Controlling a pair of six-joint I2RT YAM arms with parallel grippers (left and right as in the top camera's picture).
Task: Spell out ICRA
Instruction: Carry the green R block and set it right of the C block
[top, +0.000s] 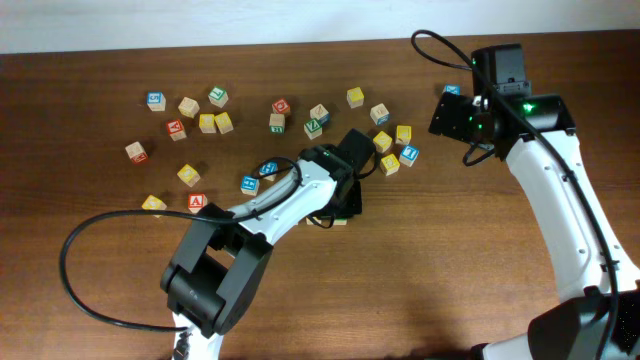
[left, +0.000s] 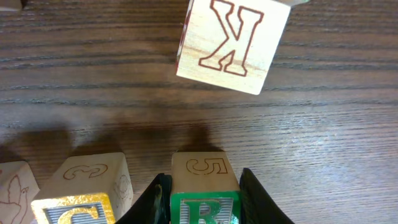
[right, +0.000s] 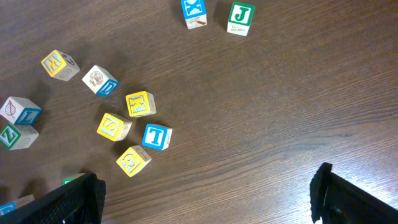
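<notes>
The green R cube's lower edge (left: 199, 153) meets the tabletop in line with the yellow C cube (left: 81, 193), so it is time for my left gripper to let go.
My left gripper (left: 205, 178) is shut on the green R cube (left: 204, 186), one black finger on each side of it, low over the table. A yellow C cube (left: 81, 193) stands just left of it, and the corner of another cube (left: 12, 190) shows past that. From overhead the left gripper (top: 340, 203) hides these cubes at mid-table. A cube with a red A (top: 196, 203) lies at the front left. My right gripper (right: 208, 193) hangs wide open with nothing in it, seen at the back right (top: 452, 115) from overhead. The I face is not visible.
A wooden cube with an outlined K (left: 233, 40) lies just beyond the R cube. Several loose cubes are scattered across the back of the table (top: 218, 97), among them a blue T (right: 157, 136) and a green J (right: 240, 17). A black cable (top: 80, 250) loops at the front left.
</notes>
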